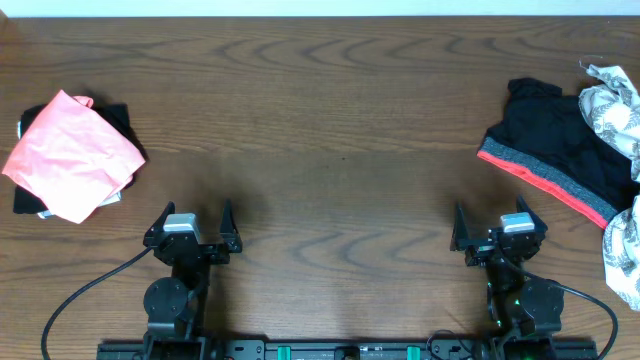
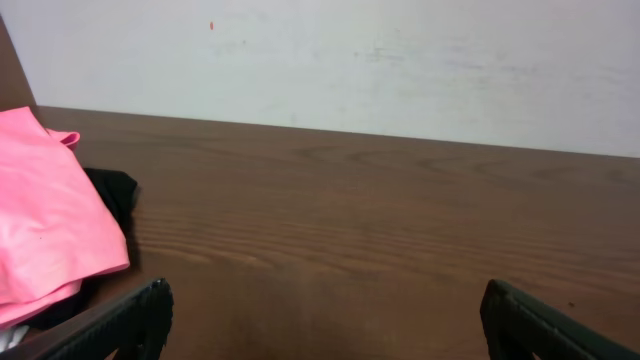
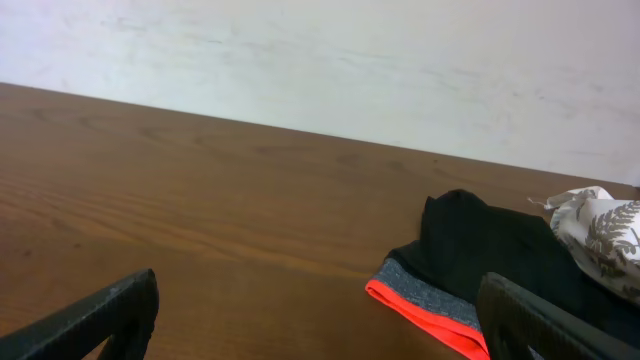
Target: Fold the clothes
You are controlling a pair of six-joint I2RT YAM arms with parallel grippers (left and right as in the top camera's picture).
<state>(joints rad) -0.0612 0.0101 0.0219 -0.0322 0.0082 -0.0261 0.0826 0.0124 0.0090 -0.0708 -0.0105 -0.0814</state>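
Note:
The right gripper grabs the near corner of their grey waistband [image 1: 601, 216] next, to draw the black leggings [image 1: 550, 135] open for folding.
Black leggings [image 1: 550, 135] with a grey waistband edged coral-red lie bunched at the table's right; they show in the right wrist view [image 3: 480, 245] too. A white leaf-print cloth [image 1: 615, 105] lies against them at the far right edge, also in the right wrist view [image 3: 600, 230]. A folded coral-pink cloth [image 1: 70, 155] rests on a dark garment at the far left, also in the left wrist view [image 2: 45, 220]. My left gripper [image 1: 192, 232] [image 2: 325, 325] is open and empty near the front edge. My right gripper [image 1: 497, 232] [image 3: 320, 320] is open and empty, in front of the leggings.
The brown wooden table [image 1: 320, 130] stretches between the two piles. A white wall [image 2: 400, 60] stands behind the table's far edge. Black cables [image 1: 90, 285] trail from the arm bases along the front edge.

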